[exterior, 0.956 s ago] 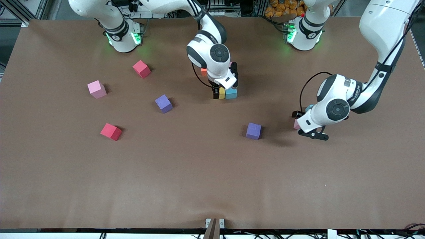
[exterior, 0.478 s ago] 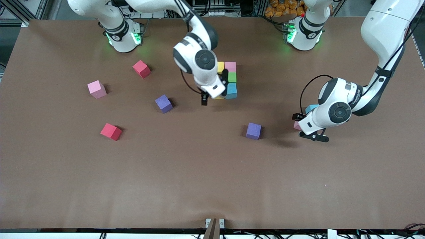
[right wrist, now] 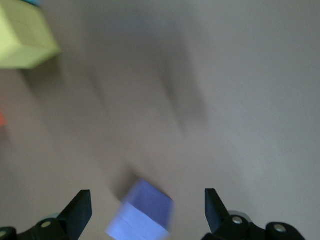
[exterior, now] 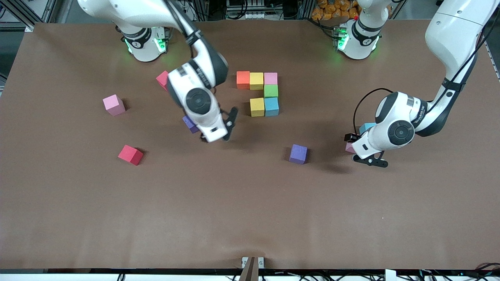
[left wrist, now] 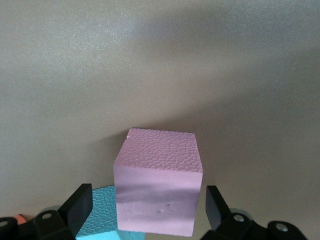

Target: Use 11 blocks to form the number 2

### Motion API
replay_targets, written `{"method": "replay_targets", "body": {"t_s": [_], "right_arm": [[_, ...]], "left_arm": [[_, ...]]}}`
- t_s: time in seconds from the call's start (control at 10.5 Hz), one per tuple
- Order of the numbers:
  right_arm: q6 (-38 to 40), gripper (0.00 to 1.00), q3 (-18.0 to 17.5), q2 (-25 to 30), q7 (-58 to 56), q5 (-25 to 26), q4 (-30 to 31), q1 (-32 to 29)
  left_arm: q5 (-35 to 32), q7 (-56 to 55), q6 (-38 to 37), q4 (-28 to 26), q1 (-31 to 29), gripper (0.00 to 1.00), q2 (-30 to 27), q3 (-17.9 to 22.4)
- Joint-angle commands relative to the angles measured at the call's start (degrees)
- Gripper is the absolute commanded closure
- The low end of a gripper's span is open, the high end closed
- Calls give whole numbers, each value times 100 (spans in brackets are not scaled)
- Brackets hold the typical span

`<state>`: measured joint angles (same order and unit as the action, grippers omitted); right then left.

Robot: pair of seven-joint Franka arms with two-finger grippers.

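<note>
My left gripper should close on the pink block now, because its fingers are on either side of the block, one of them over the light blue block (exterior: 366,127) (left wrist: 102,212).
Several blocks stand joined mid-table: orange (exterior: 243,79), yellow (exterior: 256,80), pink (exterior: 270,78), green (exterior: 271,91), light blue (exterior: 272,106) and yellow (exterior: 257,107). My right gripper (exterior: 217,129) hangs open over a loose purple block (exterior: 189,124), which shows between its fingers (right wrist: 145,212). My left gripper (exterior: 359,149) is open and low around a pink block (exterior: 349,147), whose sides stand clear of both fingers (left wrist: 157,185). A light blue block (exterior: 366,127) touches that pink one (left wrist: 100,210).
Loose blocks lie around: a purple one (exterior: 298,153) nearer the camera than the joined group, and a red one (exterior: 130,154), a pink one (exterior: 114,104) and a partly hidden red one (exterior: 161,78) toward the right arm's end.
The right gripper has left the joined blocks, uncovering the second yellow block, and swung toward the right arm's end, over the purple block. The left arm has barely moved.
</note>
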<state>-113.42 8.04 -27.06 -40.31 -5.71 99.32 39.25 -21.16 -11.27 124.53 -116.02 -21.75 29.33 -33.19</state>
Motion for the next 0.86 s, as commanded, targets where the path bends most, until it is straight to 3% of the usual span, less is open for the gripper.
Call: {"method": "replay_targets", "body": {"t_s": [0.0, 0.38, 0.76], "right_arm": [[145, 0, 538, 157, 242, 132, 96, -14], [348, 0, 594, 410, 576, 132, 427, 13], [119, 0, 585, 605, 603, 79, 729, 56]], "left_arm": [[-143, 46, 98, -26, -58, 0, 91, -38], [-178, 37, 185, -8, -93, 0, 161, -30], [-178, -68, 194, 18, -58, 46, 144, -38]]}}
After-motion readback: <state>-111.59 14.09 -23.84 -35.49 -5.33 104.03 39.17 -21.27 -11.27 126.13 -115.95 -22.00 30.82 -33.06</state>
